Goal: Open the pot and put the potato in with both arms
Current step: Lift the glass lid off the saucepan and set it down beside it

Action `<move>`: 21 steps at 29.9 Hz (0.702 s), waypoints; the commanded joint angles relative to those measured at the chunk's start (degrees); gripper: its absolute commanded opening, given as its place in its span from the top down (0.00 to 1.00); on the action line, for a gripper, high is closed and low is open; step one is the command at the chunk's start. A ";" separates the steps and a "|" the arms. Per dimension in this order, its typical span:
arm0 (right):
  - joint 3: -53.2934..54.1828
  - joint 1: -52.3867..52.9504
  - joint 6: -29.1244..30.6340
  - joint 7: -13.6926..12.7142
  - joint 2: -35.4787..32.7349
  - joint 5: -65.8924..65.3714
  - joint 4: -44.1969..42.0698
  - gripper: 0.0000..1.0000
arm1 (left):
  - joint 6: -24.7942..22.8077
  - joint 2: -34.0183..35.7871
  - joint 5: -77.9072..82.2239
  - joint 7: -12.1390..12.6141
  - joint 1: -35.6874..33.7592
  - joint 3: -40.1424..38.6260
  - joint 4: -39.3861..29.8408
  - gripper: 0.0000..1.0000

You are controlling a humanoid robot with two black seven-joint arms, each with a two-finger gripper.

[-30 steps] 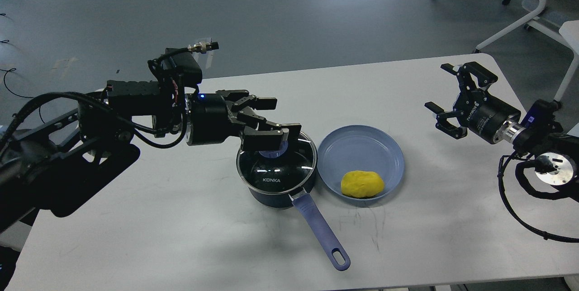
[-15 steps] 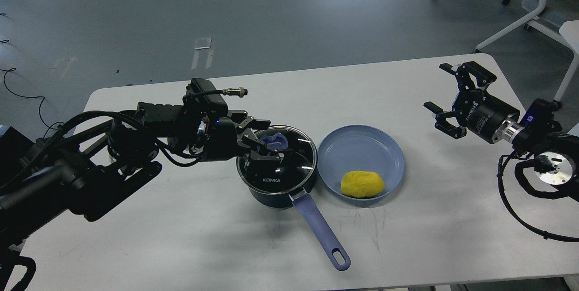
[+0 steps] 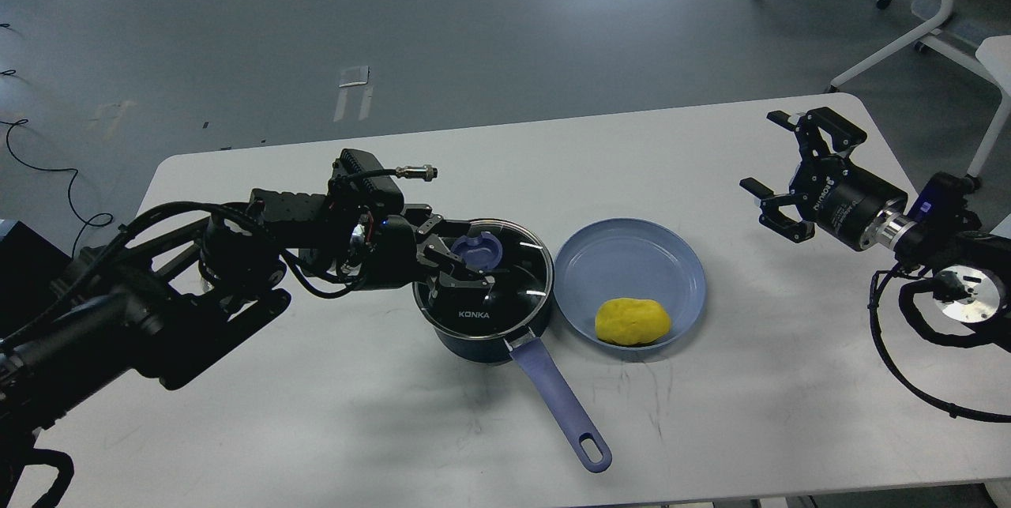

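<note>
Next, my left gripper picks up the glass lid by the narrow lavender knob [image 3: 479,250], as the lid is wider than the full opening of the gripper's fingers.
The dark navy pot [image 3: 483,334] stands mid-table with its glass KONKA lid [image 3: 505,295] on and its long lavender-blue handle [image 3: 565,405] pointing to the front right. My left gripper [image 3: 466,261] lies low over the lid, its fingers on both sides of the lavender knob [image 3: 478,250], still spread and not closed on it. The yellow potato [image 3: 633,321] lies in the light-blue plate [image 3: 632,251] just right of the pot. My right gripper [image 3: 772,172] is open and empty, held above the table's right side, well away from the potato.
The white table [image 3: 316,413] ends at its front edge just below the pot's handle tip. Chair and desk legs [image 3: 892,26] stand on the floor at the back right. My left arm [image 3: 182,295] stretches across the table's left part.
My left gripper came down from above the pot to lid level and its fingers now straddle the knob. The right arm, pot, plate and potato have not moved.
</note>
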 commanded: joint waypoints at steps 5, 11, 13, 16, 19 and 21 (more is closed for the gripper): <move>0.00 0.00 0.00 0.00 -0.15 0.00 0.00 0.00 | -0.02 -0.03 0.05 0.00 0.11 0.14 -0.01 0.38; -0.08 -0.09 0.00 0.00 -0.06 0.00 0.00 0.00 | 0.07 0.23 -0.21 0.00 -0.51 -0.04 -0.53 0.53; -0.08 -0.09 0.00 0.00 -0.06 0.00 0.00 0.00 | 0.15 0.67 -0.30 0.00 -0.86 -0.13 -0.88 0.53; -0.08 -0.09 0.00 0.00 -0.06 0.00 0.00 0.00 | 0.94 1.81 -0.56 0.00 -2.08 -0.22 -1.23 0.53; -0.08 -0.09 0.00 0.00 -0.15 0.00 0.09 0.00 | 1.73 5.58 -0.83 0.00 -2.88 -0.39 -2.72 0.53; -0.08 -0.09 0.00 0.00 -0.24 0.00 0.09 0.00 | 2.35 7.61 -1.26 0.00 -3.76 -0.31 -2.99 0.52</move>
